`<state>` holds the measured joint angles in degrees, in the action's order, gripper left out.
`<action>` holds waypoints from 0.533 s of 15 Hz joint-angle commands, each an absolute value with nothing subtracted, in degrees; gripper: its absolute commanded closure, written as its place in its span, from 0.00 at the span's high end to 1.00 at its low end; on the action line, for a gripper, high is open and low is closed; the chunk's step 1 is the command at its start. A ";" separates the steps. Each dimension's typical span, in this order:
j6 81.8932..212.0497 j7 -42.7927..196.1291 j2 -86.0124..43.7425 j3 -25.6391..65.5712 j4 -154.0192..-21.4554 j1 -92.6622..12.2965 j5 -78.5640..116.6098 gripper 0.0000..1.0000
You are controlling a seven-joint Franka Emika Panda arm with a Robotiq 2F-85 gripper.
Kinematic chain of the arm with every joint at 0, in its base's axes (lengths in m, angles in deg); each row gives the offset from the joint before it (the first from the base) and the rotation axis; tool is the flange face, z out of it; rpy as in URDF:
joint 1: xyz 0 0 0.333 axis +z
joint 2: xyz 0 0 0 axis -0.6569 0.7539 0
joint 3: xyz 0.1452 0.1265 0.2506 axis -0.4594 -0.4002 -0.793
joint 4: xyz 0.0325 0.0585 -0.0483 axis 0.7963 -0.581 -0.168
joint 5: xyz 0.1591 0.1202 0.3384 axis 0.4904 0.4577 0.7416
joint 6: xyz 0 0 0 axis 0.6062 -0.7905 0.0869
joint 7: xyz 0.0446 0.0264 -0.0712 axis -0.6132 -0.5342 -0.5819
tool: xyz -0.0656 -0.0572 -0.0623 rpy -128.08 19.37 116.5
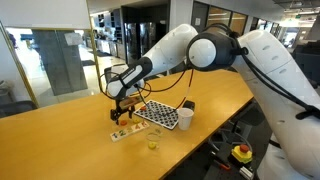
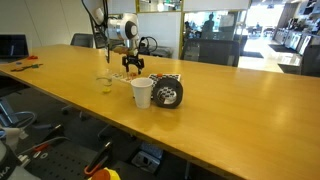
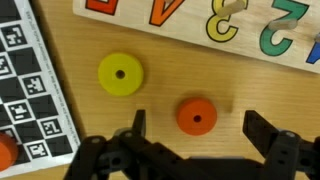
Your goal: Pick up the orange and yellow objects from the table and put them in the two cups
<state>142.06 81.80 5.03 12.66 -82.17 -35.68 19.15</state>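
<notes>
Both fingers reach down to the tabletop, one on either side of the orange disc (image 3: 197,116), so it is time for my gripper to close on it now.
In the wrist view a small orange disc (image 3: 197,116) with a centre hole lies on the wooden table (image 3: 170,80), between the two spread fingers of my gripper (image 3: 200,128), which is open and touches nothing. A yellow disc (image 3: 120,74) of the same shape lies to the upper left, outside the jaws. In both exterior views the gripper (image 1: 124,108) (image 2: 133,68) hangs low over the table, pointing down. The white cup (image 1: 186,118) (image 2: 142,92) and the smaller clear cup (image 1: 153,140) (image 2: 105,84) stand upright nearby.
A black-and-white checkered board (image 3: 25,90) (image 1: 160,113) lies beside the discs, with another orange piece (image 3: 5,152) at its edge. A pale strip with coloured numbers (image 3: 200,25) (image 1: 125,130) lies just beyond them. A dark cylinder (image 2: 168,92) rests next to the white cup.
</notes>
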 commanded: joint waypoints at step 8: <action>139.89 80.57 7.00 12.74 -78.38 -35.60 21.15 1.00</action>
<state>141.64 81.80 5.80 12.69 -81.20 -35.72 19.23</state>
